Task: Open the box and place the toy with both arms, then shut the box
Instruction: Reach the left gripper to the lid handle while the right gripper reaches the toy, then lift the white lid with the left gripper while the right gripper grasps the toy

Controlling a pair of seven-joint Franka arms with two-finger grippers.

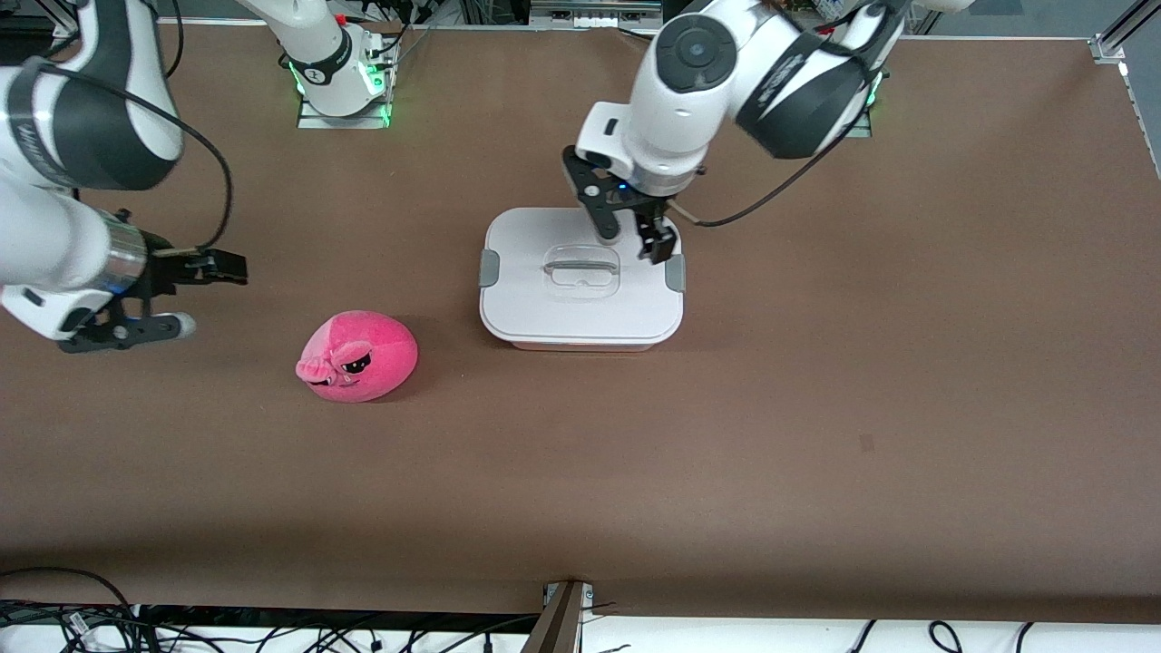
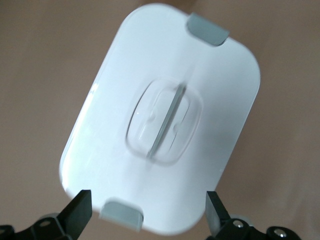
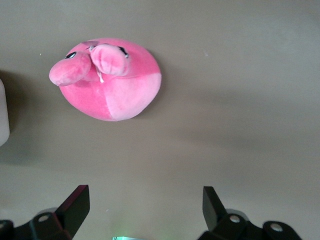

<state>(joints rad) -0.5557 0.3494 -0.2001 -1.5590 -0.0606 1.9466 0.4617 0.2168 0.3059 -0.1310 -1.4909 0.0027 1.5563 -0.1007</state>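
Note:
My left gripper will next grab the white lid by its central handle, so that I can open the box for the pink toy point(image 1: 356, 356).
The box point(image 1: 580, 313) stands mid-table with its white lid point(image 1: 544, 227) on, a grey clip point(image 1: 489, 268) at each short end and a clear handle point(image 1: 581, 269) in the centre. My left gripper point(image 1: 635, 245) is open and empty, well above the lid, toward the clip point(image 1: 675, 272) at the left arm's end. In the left wrist view the whole lid point(image 2: 215, 100) shows with table all around it and a clip point(image 2: 122, 212) lies between the open gripper point(image 2: 147, 212) fingers. The pink toy point(image 1: 356, 356) lies on the table beside the box, toward the right arm's end. My right gripper point(image 1: 204, 297) is open and empty over bare table beside the toy point(image 3: 110, 80).
The brown table point(image 1: 816, 435) stretches wide around both things. The arm bases point(image 1: 340, 82) stand along the edge farthest from the front camera. Cables and a bracket point(image 1: 562, 617) lie at the edge nearest it. A sliver of the box point(image 3: 2, 115) shows in the right wrist view.

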